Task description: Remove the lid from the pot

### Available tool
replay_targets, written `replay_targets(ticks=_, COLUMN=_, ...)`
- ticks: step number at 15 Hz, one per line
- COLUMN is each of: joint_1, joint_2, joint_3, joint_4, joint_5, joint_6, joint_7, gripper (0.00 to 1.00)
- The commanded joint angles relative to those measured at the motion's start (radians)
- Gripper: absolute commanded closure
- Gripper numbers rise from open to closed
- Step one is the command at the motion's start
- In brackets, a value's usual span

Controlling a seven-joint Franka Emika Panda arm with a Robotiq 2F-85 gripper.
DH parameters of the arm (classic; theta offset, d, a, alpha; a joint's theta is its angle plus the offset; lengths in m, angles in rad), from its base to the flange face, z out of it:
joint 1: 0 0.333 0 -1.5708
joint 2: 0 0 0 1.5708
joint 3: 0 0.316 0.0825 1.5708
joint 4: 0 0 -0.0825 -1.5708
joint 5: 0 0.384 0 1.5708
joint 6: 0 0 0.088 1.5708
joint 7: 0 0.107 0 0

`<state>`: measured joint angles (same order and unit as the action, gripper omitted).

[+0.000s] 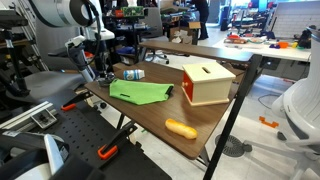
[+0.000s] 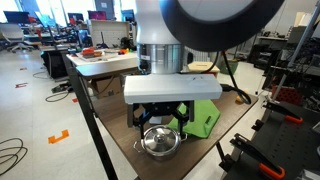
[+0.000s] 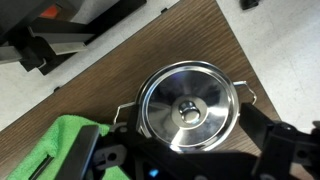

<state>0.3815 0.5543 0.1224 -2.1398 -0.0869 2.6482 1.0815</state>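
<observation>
The knob is between my open fingertips, which reach down to the lid and are level with the knob. My gripper needs to close on the knob, as it would hold the knob now.
A steel pot (image 2: 160,142) with a shiny lid (image 3: 188,106) stands on the wooden table near its corner. The lid sits on the pot, with a small round knob (image 3: 187,110) in its middle. The pot's wire handles stick out on both sides. My gripper (image 3: 195,150) hangs directly above the pot, open, with its dark fingers spread to either side of the lid and touching nothing. In an exterior view the gripper (image 2: 160,118) is just above the pot. In an exterior view (image 1: 100,72) the pot is visible below the arm.
A green cloth (image 1: 140,92) lies beside the pot and also shows in the wrist view (image 3: 50,150). A wooden box (image 1: 207,83), an orange object (image 1: 181,128) and a small bluish bottle (image 1: 133,74) are on the table. The table edge (image 3: 80,85) runs close to the pot.
</observation>
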Motion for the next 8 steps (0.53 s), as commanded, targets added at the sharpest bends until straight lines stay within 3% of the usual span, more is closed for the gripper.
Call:
replay_targets(ticks=1, joint_1=0.036, joint_2=0.036, joint_3=-0.034, joint_4=0.047, joint_5=0.013, joint_6=-0.031, joint_7=-0.008, gripper=0.26)
replay_targets(ticks=8, joint_1=0.049, joint_2=0.055, joint_3=-0.046, joint_4=0.079, joint_5=0.009, joint_6=-0.054, joint_7=-0.009, gripper=0.78)
